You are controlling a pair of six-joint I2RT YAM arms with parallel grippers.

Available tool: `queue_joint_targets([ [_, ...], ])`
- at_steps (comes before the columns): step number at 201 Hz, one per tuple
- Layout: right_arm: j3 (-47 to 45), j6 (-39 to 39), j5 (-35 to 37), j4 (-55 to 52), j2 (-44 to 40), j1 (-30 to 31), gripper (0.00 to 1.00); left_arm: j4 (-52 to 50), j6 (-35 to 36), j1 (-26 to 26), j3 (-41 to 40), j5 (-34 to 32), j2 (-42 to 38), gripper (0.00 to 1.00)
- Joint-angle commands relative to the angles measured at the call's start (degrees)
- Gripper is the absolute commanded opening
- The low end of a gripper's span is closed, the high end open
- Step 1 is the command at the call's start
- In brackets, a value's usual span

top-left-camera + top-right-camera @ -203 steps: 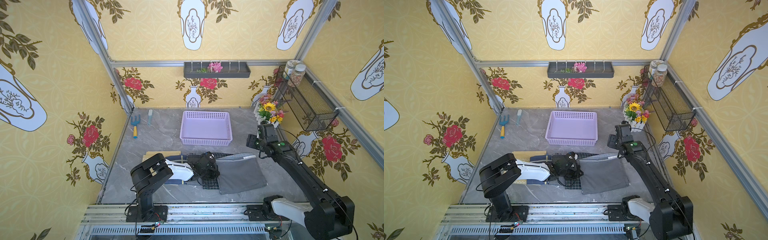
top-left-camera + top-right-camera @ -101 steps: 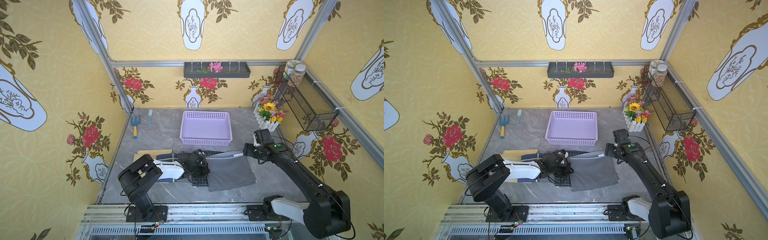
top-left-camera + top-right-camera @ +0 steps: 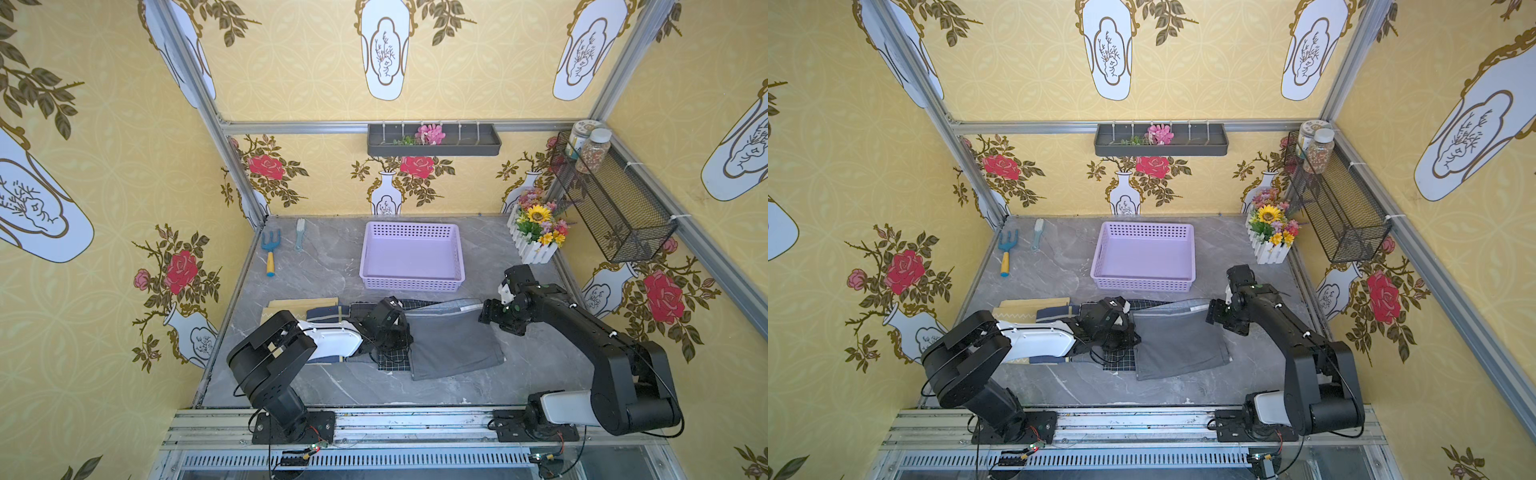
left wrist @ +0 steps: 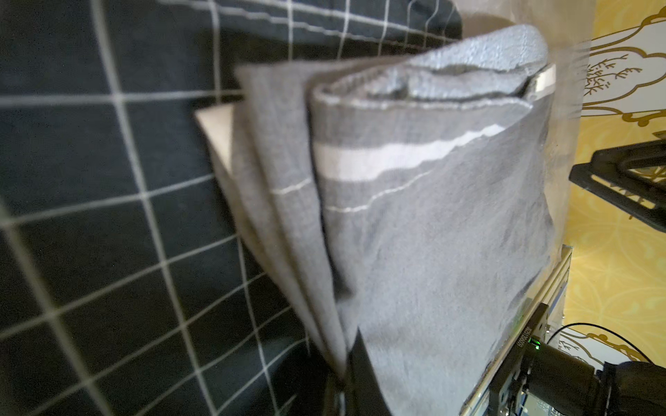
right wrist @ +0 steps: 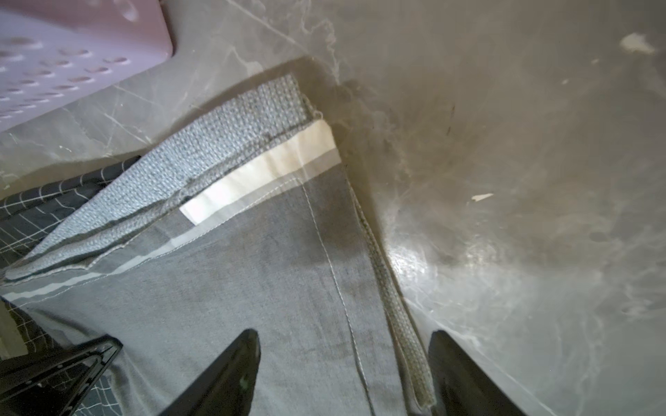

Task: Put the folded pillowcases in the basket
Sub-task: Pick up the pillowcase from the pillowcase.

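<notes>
The pillowcase should go in the basket spread and folded, so my right gripper will next grip all layers of its hem opposite my left gripper.
The folded pillowcase [image 3: 453, 345] is grey with a white stripe and lies flat on the marble table, in front of the lilac basket [image 3: 411, 284], which holds nothing. My left gripper [image 3: 405, 332] is shut on the pillowcase's left edge; in the left wrist view the left gripper [image 4: 344, 378] pinches several grey layers of the pillowcase [image 4: 432, 234]. My right gripper [image 3: 484, 311] is open at the far right corner. In the right wrist view its fingers [image 5: 230, 371] straddle the right hem of the pillowcase [image 5: 270, 270], one over cloth, one over bare table.
A black checked cloth [image 3: 392, 359] lies under the pillowcase's left side. Navy and tan folded cloths [image 3: 299, 305] lie further left. A garden fork [image 3: 270, 249] and brush [image 3: 299, 235] lie at the back left. A flower planter [image 3: 538, 232] stands at the back right under a wire wall basket [image 3: 611, 199].
My left gripper has pulled the pillowcase a little to the left. My right gripper has come down and leftward from near the planter to the pillowcase's right corner.
</notes>
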Motion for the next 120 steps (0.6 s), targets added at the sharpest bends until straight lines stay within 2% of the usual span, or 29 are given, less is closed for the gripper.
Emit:
queue_joint_targets([
  [1,-0.51,-0.09,-1.56,1.35,1.47,-0.06,0.76,-1.18,1.04,0.13,0.31,1.05,0.55,0.00],
  [120,-1.72,1.68,-1.89,3.56,6.26,-0.40,0.71,-1.06,1.17,0.13,0.75,1.77,1.60,0.00],
])
